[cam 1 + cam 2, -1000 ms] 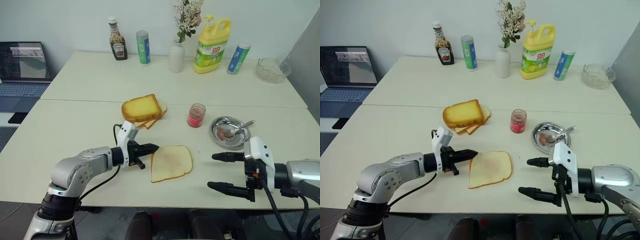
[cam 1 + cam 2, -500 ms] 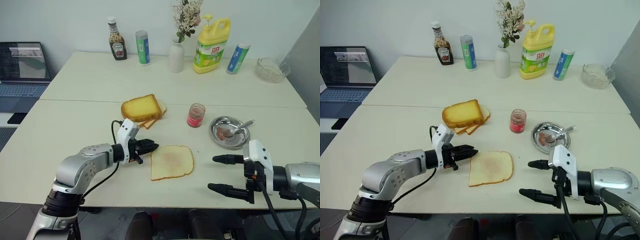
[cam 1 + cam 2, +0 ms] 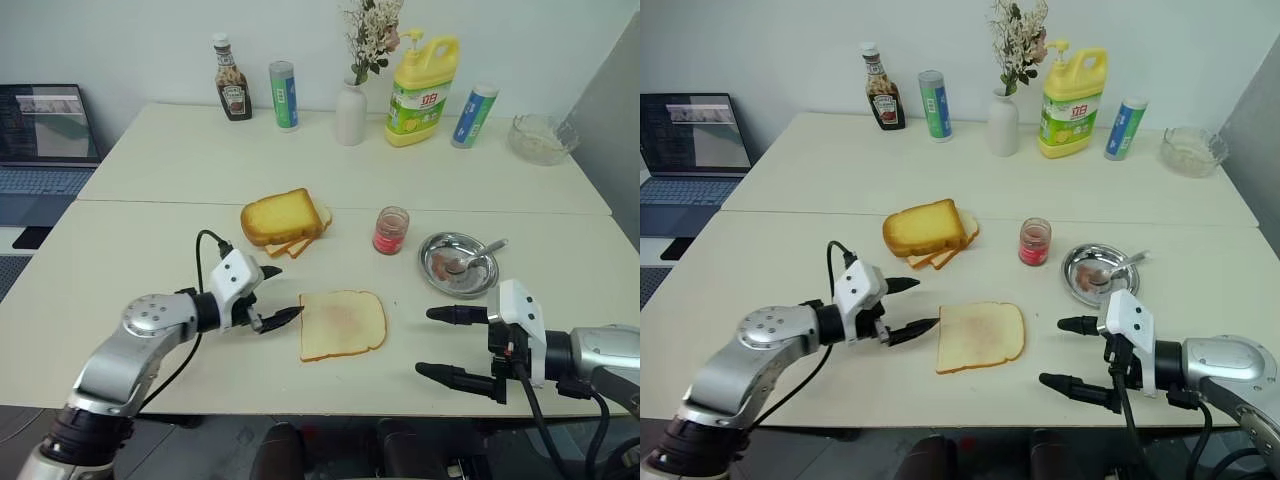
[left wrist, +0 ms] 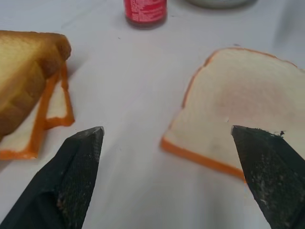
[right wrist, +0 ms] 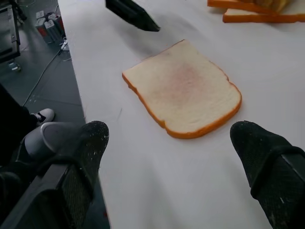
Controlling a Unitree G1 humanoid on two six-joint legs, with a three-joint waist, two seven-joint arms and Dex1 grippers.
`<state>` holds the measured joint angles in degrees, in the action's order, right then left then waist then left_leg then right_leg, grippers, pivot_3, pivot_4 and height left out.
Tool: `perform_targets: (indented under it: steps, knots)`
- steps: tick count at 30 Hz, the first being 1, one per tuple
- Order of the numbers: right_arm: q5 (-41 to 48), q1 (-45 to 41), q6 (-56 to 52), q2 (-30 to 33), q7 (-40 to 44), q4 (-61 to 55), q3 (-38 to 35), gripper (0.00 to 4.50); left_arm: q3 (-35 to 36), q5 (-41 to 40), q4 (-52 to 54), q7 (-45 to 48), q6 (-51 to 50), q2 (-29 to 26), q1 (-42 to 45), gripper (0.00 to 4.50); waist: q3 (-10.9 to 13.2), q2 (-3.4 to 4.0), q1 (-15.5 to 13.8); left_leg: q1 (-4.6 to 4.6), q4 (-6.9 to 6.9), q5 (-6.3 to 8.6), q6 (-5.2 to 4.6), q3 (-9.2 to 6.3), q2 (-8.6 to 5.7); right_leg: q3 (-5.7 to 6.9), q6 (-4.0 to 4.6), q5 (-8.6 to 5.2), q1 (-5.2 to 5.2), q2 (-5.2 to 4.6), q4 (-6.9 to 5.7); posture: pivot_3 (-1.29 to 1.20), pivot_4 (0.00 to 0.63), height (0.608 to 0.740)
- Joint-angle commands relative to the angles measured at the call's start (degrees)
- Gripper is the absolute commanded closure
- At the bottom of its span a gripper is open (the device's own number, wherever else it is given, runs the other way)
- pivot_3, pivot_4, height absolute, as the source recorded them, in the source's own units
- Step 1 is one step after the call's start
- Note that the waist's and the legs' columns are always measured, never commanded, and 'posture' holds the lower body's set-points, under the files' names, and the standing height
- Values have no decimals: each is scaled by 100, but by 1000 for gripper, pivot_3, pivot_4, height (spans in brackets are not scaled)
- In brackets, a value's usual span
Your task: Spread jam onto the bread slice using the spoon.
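I should next use my right gripper to grab the spoon by its handle end (image 3: pixel 496 245), which sticks out over the rim of the steel dish. The spoon's bowl is closed in by the sides of the steel dish.
The bread slice (image 3: pixel 343 324) lies flat on the near table, pale with a faint pink centre. Just left of it my left gripper (image 3: pixel 283 293) stands open with nothing between its fingers (image 4: pixel 81 162), its tips a little off the crust. The jam (image 3: pixel 391 230) stands in its small glass jar behind the bread slice. The spoon (image 3: pixel 485 254) rests in a steel dish (image 3: pixel 430 250) to the jar's right. My right gripper (image 3: pixel 427 343) is open and empty, right of the bread slice (image 5: pixel 183 90) and in front of the dish.
Toasted golden slices (image 3: pixel 280 218) are stacked behind and left of the bread. Along the far edge stand a ketchup bottle (image 3: pixel 233 91), two canisters, a vase, a yellow jug (image 3: pixel 423 88) and a glass bowl (image 3: pixel 541 138). A laptop (image 3: pixel 45 135) sits at far left.
My left gripper went from shut to wide open, rolled, and drew back leftward from the bread's edge. The right arm kept still.
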<state>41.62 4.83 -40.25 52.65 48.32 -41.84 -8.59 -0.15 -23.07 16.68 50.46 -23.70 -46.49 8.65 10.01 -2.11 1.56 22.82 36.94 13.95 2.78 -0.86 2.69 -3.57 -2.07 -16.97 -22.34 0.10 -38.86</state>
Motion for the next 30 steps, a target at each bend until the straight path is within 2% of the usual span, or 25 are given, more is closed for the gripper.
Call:
perform_targets:
  steps: [1, 5, 11, 14, 18, 26, 30]
  knots:
    - [-237, -142, 407, -268, -142, 117, -6, 0, 370, -527, 556, 486, -80, -222, 117, 24, 0, 1, 0, 0, 0, 0, 0, 0, 0, 0, 0, 0, 0, 0, 0, 0, 150, 740]
    - [-572, -81, 835, -647, -378, 505, -292, 0, 242, -1042, 1201, 839, -555, -395, 533, 24, 3, -3, -20, 3, 1, 0, 0, 5, -3, 2, -1, 0, 1, -2, 2, 0, 150, 740]
    - [-509, 33, 774, -1225, -1238, 1182, -1291, 0, 2, -1502, 1591, 1147, -1003, -394, 1351, 24, 2, -2, -6, 0, 1, 0, 0, 7, -6, 5, -2, 0, 2, -1, -2, 0, 150, 740]
    - [-353, -205, 620, -1604, -1748, 1718, -1671, 0, -138, -1435, 1546, 1254, -1025, -402, 1545, 24, 5, 4, 34, -5, 1, 0, 0, 6, 1, 0, 1, 1, 2, 10, -8, 0, 150, 740]
    - [-305, -1044, 595, -1978, -2220, 3063, -1911, 0, -454, -1120, 1376, 1249, -857, -235, 1850, 24, 10, 12, 44, -14, 2, 0, 0, 14, 2, -8, 7, 5, 2, 18, -12, 0, 150, 740]
    - [-224, -2573, 417, -2033, -1915, 5808, -1908, 0, -748, -794, 1318, 1425, -553, -136, 1964, 24, 17, 25, 31, -14, 0, 0, -3, 27, 1, -19, 24, 16, -2, 20, -9, 0, 150, 740]
    - [-92, -3043, 300, -2055, -1603, 6497, -1868, 0, -741, -742, 1382, 1403, -529, -109, 1848, 24, 22, 32, 31, -9, -1, 1, -3, 29, 1, -21, 23, 15, -5, 20, -7, 0, 150, 740]
